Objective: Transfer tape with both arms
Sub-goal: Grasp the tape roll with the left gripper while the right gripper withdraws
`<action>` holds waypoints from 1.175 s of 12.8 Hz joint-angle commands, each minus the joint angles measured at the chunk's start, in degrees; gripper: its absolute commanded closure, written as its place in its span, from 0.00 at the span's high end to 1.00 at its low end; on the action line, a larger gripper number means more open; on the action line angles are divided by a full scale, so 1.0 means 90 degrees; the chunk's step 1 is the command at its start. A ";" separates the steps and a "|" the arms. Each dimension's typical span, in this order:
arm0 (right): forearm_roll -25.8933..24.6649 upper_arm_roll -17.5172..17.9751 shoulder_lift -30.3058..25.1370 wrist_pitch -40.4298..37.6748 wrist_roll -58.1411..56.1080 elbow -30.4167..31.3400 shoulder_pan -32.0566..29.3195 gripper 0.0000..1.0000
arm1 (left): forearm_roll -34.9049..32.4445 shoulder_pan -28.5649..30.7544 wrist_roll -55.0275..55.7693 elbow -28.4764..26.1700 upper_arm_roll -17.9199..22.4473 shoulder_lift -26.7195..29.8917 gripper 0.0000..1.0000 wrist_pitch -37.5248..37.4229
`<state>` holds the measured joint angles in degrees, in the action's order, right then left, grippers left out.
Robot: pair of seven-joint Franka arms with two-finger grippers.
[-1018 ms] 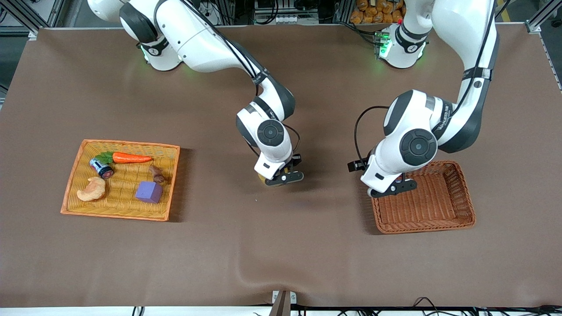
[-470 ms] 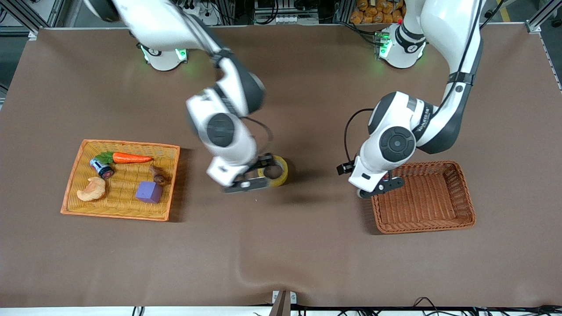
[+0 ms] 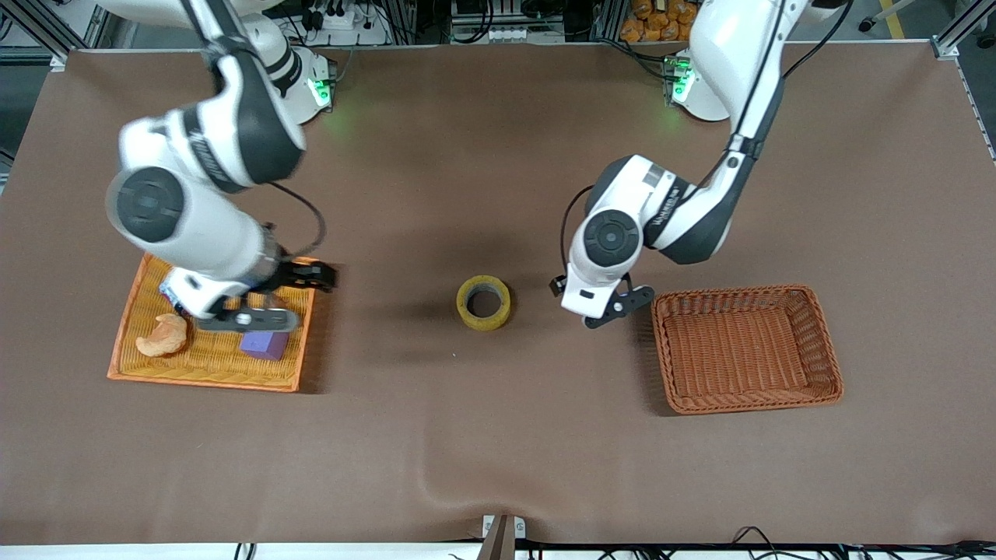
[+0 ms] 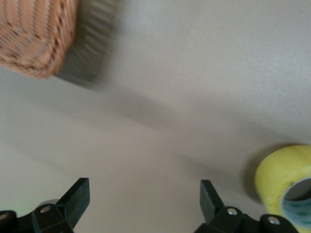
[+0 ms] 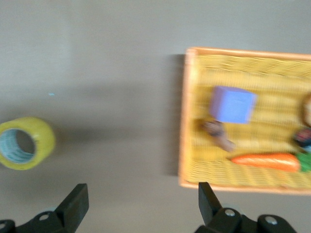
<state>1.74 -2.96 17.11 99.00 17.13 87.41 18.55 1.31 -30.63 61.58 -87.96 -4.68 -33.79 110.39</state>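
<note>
Next, my left gripper grabs the tape by its yellow ring side (image 3: 503, 312), to transfer the tape into the brown wicker basket (image 3: 747, 404).
The tape (image 3: 483, 302), a yellowish roll with a grey core, lies flat on the brown table between the two baskets, with nothing touching it. It also shows in the left wrist view (image 4: 286, 180) and the right wrist view (image 5: 25, 143). My left gripper (image 3: 615, 305) is open and empty, low over the table between the tape and the brown basket (image 3: 747, 404); its wrist view shows its jaws (image 4: 144, 201) wide apart. My right gripper (image 3: 280, 297) is open and empty over the edge of the yellow tray (image 3: 202, 381); its jaws (image 5: 141, 204) are wide apart.
The yellow tray at the right arm's end holds a purple cube (image 3: 264, 344), a croissant (image 3: 162, 336) and a carrot (image 5: 265, 161). The brown wicker basket at the left arm's end holds nothing; its corner shows in the left wrist view (image 4: 36, 39).
My right gripper let go of the tape on the middle of the table and swung away to over the yellow tray. My left gripper moved from over the brown basket toward the tape.
</note>
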 commanded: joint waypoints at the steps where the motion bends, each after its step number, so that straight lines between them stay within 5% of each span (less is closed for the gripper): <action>1: -0.0096 0.0114 -0.1107 -0.0159 -0.0425 0.0648 -0.0672 1.00 | 0.0058 -0.0130 0.0587 0.0475 -0.0114 -0.0481 1.00 0.0194; 5: -0.0087 0.0114 -0.1295 -0.0830 -0.2057 0.0085 -0.1776 1.00 | 0.0069 -0.0434 0.1866 0.0691 -0.0086 -0.0688 1.00 0.1257; 9: -0.0067 0.0104 -0.1315 -0.1497 -0.1846 -0.0346 -0.2216 1.00 | -0.0057 -0.1048 0.2853 0.0691 -0.0018 -0.1156 1.00 0.2126; 15: -0.0135 0.0104 -0.1305 -0.1888 -0.1277 -0.0650 -0.2257 1.00 | -0.1335 -0.1460 0.4075 0.0671 0.0002 -0.1655 1.00 0.2461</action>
<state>0.97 -3.05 4.97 83.01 4.71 82.83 -0.76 -7.62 -43.69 96.88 -83.25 -5.41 -47.87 132.73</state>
